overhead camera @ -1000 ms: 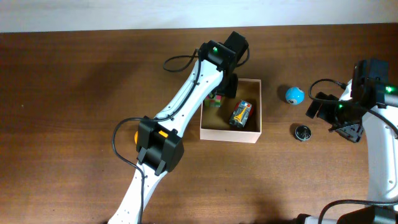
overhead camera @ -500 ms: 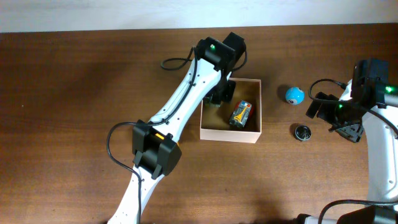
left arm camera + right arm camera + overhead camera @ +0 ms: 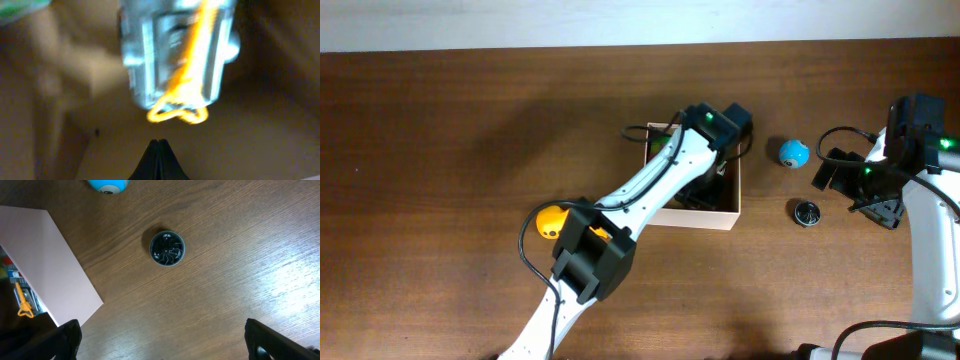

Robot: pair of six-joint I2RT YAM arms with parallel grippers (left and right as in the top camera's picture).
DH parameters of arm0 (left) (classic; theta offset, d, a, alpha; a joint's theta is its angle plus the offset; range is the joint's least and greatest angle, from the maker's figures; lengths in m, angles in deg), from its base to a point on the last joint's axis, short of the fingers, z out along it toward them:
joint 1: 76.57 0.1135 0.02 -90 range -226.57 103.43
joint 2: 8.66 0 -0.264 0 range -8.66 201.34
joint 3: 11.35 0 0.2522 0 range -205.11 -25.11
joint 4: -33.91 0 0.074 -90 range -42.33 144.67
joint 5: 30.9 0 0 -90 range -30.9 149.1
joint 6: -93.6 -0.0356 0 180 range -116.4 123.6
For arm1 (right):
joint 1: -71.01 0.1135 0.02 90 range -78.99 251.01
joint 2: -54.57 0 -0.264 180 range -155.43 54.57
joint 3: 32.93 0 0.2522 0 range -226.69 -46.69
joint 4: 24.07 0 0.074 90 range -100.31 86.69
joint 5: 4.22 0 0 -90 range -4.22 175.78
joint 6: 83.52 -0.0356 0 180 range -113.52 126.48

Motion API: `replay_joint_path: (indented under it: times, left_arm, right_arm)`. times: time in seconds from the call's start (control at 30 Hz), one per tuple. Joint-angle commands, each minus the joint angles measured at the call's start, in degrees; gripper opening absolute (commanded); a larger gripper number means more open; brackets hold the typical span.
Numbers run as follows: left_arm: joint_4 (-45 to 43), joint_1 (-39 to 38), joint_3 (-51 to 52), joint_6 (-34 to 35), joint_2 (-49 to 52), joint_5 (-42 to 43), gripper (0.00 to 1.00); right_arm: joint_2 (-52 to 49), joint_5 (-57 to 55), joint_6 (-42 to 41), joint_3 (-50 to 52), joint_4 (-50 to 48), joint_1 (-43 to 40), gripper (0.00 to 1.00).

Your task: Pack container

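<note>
I would bring my left gripper up empty if I lifted it now, because its fingers are shut short of the grey and yellow toy (image 3: 175,55).
The container (image 3: 705,217) is a shallow cream-walled box at mid table, and my left arm lies across most of it. My left gripper (image 3: 158,144) is inside it, shut with nothing between its fingers, just above the tan floor (image 3: 260,125). A blurred grey and yellow toy (image 3: 175,55) lies right ahead of the tips. A green toy (image 3: 658,146) shows in the far left corner. My right gripper (image 3: 160,330) hangs open over bare wood, right of the container wall (image 3: 45,265), near a black round disc (image 3: 167,248) and a blue ball (image 3: 107,184).
An orange ball (image 3: 552,220) lies on the table left of the container, beside my left arm's elbow. The blue ball (image 3: 794,153) and the black disc (image 3: 806,212) sit between the container and my right gripper (image 3: 855,193).
My left gripper has shut empty and swung from the container's far left corner toward its near side. The orange ball has come further into view. The right arm is unmoved.
</note>
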Motion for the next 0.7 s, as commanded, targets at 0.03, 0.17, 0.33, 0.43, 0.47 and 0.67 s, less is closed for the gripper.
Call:
replay_joint_path:
  times: [0.03, 0.17, 0.33, 0.43, 0.47, 0.67]
  left_arm:
    - [-1.7, 0.1, 0.2, -2.6, -1.5, 1.6, 0.02]
    - [-5.1, 0.2, 0.2, -4.2, -1.5, 1.6, 0.02]
    - [-9.2, 0.2, 0.2, -5.5, -1.5, 2.0, 0.02]
    - [-10.6, 0.2, 0.2, -5.8, -1.5, 2.2, 0.02]
    - [-10.9, 0.2, 0.2, -5.9, -1.5, 2.6, 0.02]
    - [-14.2, 0.2, 0.2, -7.9, -1.5, 5.5, 0.02]
  right_arm:
    - [-0.1, -0.9, -0.2, 0.3, 0.0, -0.4, 0.99]
    - [-0.1, -0.9, -0.3, 0.3, 0.0, -0.4, 0.99]
    - [-0.1, -0.9, -0.2, 0.3, -0.1, -0.4, 0.99]
    - [-0.1, -0.9, -0.2, 0.3, -0.2, -0.4, 0.99]
    - [-0.1, -0.9, -0.2, 0.3, -0.2, -0.4, 0.99]
    - [-0.1, -0.9, -0.3, 0.3, -0.2, -0.4, 0.99]
